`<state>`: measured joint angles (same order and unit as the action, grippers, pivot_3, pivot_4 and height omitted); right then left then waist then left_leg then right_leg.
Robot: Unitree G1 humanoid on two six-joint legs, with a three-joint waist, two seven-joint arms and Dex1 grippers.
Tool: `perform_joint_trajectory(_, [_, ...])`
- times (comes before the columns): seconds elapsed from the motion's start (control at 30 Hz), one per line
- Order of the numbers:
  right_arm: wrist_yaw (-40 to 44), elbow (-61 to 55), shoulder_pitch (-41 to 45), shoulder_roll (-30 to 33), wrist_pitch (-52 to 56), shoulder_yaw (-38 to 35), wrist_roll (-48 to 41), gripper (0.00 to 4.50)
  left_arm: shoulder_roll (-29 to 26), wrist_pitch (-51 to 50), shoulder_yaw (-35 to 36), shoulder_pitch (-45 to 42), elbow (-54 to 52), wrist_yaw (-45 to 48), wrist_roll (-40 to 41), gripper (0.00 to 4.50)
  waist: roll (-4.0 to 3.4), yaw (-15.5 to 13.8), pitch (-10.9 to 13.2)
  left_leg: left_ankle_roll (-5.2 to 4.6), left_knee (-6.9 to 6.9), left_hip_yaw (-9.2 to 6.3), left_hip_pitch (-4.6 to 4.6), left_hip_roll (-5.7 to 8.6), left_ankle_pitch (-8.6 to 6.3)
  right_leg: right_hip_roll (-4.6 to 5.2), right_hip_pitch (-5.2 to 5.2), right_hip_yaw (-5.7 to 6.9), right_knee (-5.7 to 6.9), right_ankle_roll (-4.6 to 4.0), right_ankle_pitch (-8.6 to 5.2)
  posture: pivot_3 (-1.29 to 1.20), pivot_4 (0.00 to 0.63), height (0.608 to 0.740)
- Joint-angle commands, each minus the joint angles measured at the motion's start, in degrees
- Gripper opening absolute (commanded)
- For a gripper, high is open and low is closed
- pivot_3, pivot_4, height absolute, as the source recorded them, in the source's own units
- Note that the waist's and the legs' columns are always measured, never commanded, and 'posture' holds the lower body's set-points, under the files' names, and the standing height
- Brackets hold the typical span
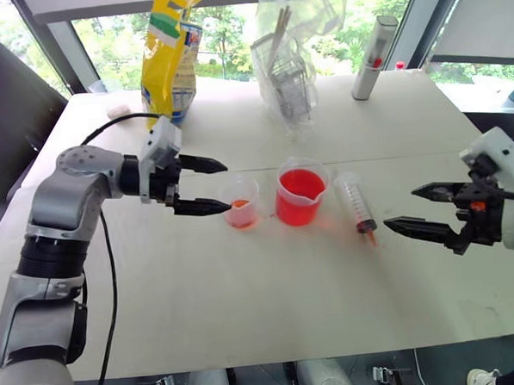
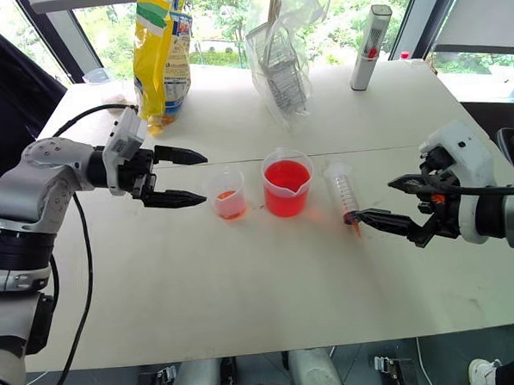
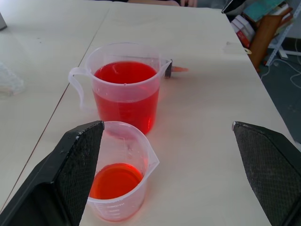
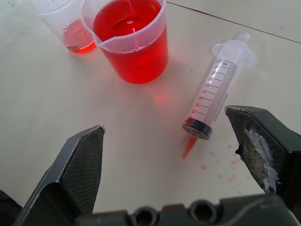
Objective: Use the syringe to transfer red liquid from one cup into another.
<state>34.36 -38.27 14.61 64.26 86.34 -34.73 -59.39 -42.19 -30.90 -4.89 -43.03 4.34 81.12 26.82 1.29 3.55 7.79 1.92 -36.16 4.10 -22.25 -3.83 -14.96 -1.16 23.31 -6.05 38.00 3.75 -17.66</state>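
Observation:
My right gripper will next draw the red liquid (image 1: pixel 298 203) and move it between cups, so it will grab the syringe by its graduated body (image 1: pixel 354 201).
The syringe (image 4: pixel 215 91) lies flat on the table to the right of the big beaker (image 1: pixel 300 192), its orange tip toward me and small red drops around the tip. The beaker holds plenty of red liquid (image 3: pixel 124 84). Left of it stands the small cup (image 1: pixel 241 202) with a shallow layer of red liquid (image 3: pixel 114 181). My left gripper (image 1: pixel 207 186) is open, its fingertips just left of the small cup and not touching it. Right of the syringe, my right gripper (image 1: pixel 417 208) hovers open and empty, pointing at it.
At the table's back stand a yellow snack bag (image 1: pixel 169 55), a clear plastic bag of items (image 1: pixel 291 53) and a white-grey capped tube (image 1: pixel 374 57). A black cable (image 1: pixel 109 278) trails off my left arm. The table's edges lie well away on both sides.

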Motion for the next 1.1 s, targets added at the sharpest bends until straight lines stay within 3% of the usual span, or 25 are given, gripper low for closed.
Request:
perform_joint_trajectory(0.03, [-1.0,-1.1,0.6,-0.1,-0.9,-1.8,-1.1,4.49,-0.5,0.7,1.2,-0.4,-0.3,0.1,0.5,4.5,0.0,0.0,0.0,0.0,0.0,0.0,0.0,0.0,0.0,0.0,0.0,0.0,0.0,0.0,0.0,0.0,0.15,0.739])
perform_joint_trajectory(0.3, [-3.0,-0.9,0.2,-0.9,-0.6,-1.4,-2.3,4.49,0.0,0.3,1.3,-1.4,-0.3,-0.5,0.8,4.5,0.0,-0.2,0.0,0.0,0.0,0.0,0.0,0.0,0.0,0.0,0.0,0.0,0.0,0.0,0.0,0.0,0.15,0.739])
perform_joint_trajectory(0.7, [-5.2,4.2,4.6,0.6,-4.2,7.5,0.2,4.49,1.1,1.0,0.5,-1.6,-0.8,-1.3,0.1,4.5,0.0,-0.4,0.0,0.0,-0.01,0.01,0.0,0.0,0.0,0.0,0.0,-0.01,0.0,0.0,0.0,0.0,0.15,0.739])
perform_joint_trajectory(0.9, [-7.1,12.5,13.0,-0.8,-4.1,17.9,4.8,4.49,1.5,1.4,0.3,-1.7,-0.4,-1.7,-0.1,4.5,-0.01,-0.4,0.0,0.0,-0.02,0.05,0.02,-0.01,0.0,0.0,0.02,-0.03,0.01,0.0,0.0,0.0,0.15,0.739])
perform_joint_trajectory(1.1, [-6.9,29.9,27.7,-5.3,-2.1,34.5,14.0,4.49,2.2,1.5,0.4,-1.0,-1.1,-2.6,0.0,4.5,-0.02,-0.1,0.0,0.0,0.0,0.11,0.03,-0.01,0.0,0.0,0.06,-0.08,0.02,-0.03,0.0,0.0,0.15,0.739])
